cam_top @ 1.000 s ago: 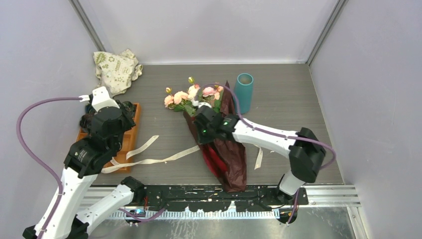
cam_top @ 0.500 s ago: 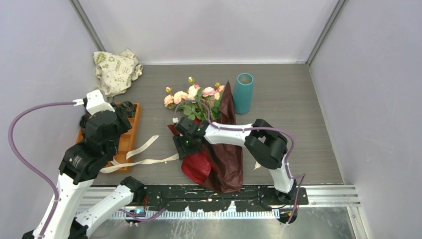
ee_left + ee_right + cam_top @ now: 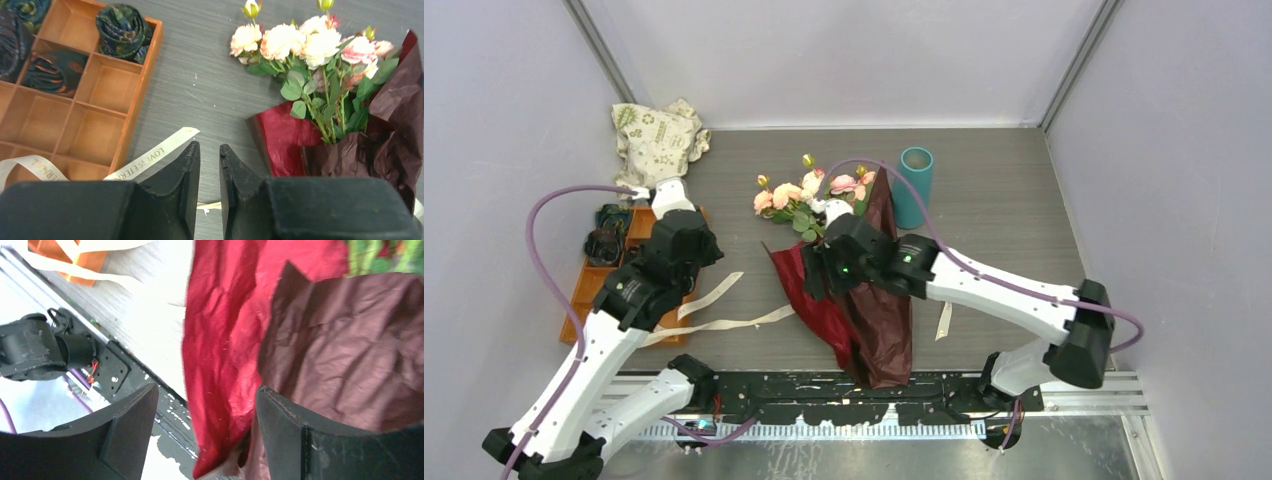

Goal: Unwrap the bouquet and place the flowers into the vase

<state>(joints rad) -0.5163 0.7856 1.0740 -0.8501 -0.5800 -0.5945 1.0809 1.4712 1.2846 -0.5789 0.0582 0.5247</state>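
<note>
The paper needs to be reached by my right gripper, which needs to grip its dark flap's loose edge (image 3: 843, 314). This leaves the flowers (image 3: 807, 193) free to be unwrapped.
The bouquet lies mid-table, its flowers (image 3: 807, 193) (image 3: 299, 43) still sitting in the dark red wrapping paper (image 3: 869, 315) (image 3: 283, 140). A bright red inner sheet (image 3: 225, 330) is folded out to the left. My right gripper (image 3: 817, 272) (image 3: 206, 394) hovers open over that sheet, which hangs loose between the jaws. The cream ribbon (image 3: 716, 322) (image 3: 156, 152) lies untied on the table. My left gripper (image 3: 707, 252) (image 3: 210, 146) is high above it, jaws a narrow gap apart with nothing between them. The teal vase (image 3: 914, 186) stands upright behind the bouquet.
An orange compartment tray (image 3: 592, 288) (image 3: 136, 114) with dark rosettes (image 3: 122, 26) sits at the left under my left arm. A white cloth bag with green print (image 3: 656, 140) lies at the back left corner. The walls close in on three sides.
My right gripper opened and let go of the paper after drawing the red sheet out leftward. My left arm swung from over the tray toward the bouquet.
</note>
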